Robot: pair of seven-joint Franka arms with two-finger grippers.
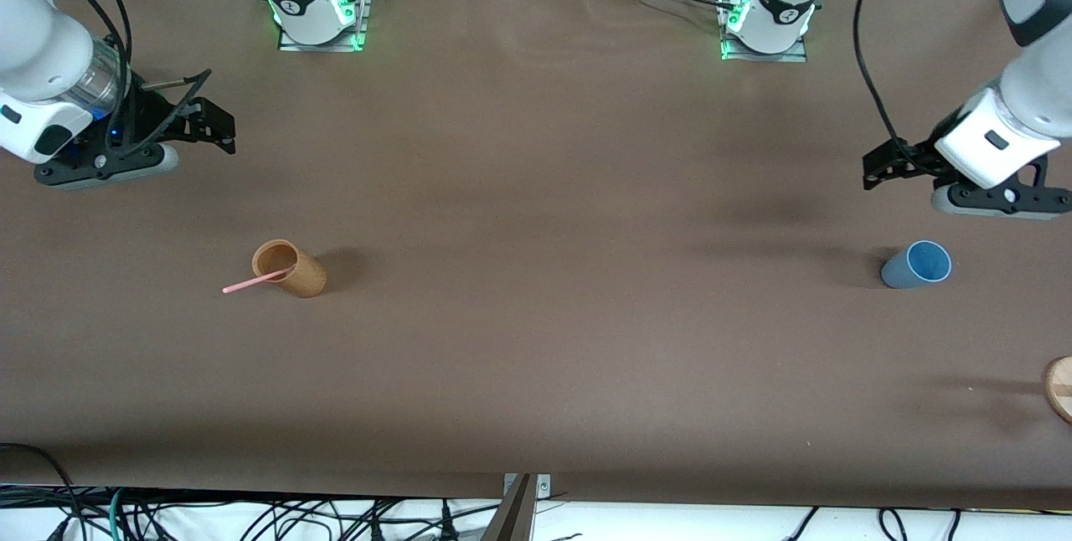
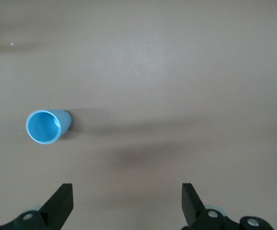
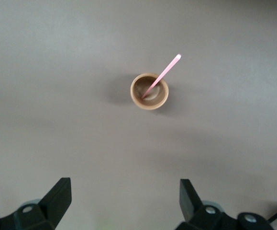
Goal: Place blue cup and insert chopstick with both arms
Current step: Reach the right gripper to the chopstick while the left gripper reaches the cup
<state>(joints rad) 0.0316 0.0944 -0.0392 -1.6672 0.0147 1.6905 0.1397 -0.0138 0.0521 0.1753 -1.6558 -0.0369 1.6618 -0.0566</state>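
Note:
I should insert the pink chopstick into the blue cup (image 1: 917, 265), so next I should grab the pink chopstick's protruding upper half (image 1: 248, 284) with my right gripper.
The blue cup (image 1: 917, 265) stands upright on the brown table toward the left arm's end; it also shows in the left wrist view (image 2: 45, 127). The pink chopstick (image 1: 249, 281) leans inside the tan cup (image 1: 291, 269) toward the right arm's end, with its upper half sticking out. The right wrist view shows the tan cup (image 3: 149, 91) and the chopstick (image 3: 164, 73) from above. My left gripper (image 1: 875, 168) (image 2: 127, 199) is open and empty, up over bare table beside the blue cup. My right gripper (image 1: 213, 118) (image 3: 124, 196) is open and empty, up over bare table beside the tan cup.
A round wooden object (image 1: 1060, 387) lies at the table's edge at the left arm's end, nearer to the front camera than the blue cup. The arm bases (image 1: 316, 5) (image 1: 764, 18) stand along the table's back edge. Cables hang below the table's front edge.

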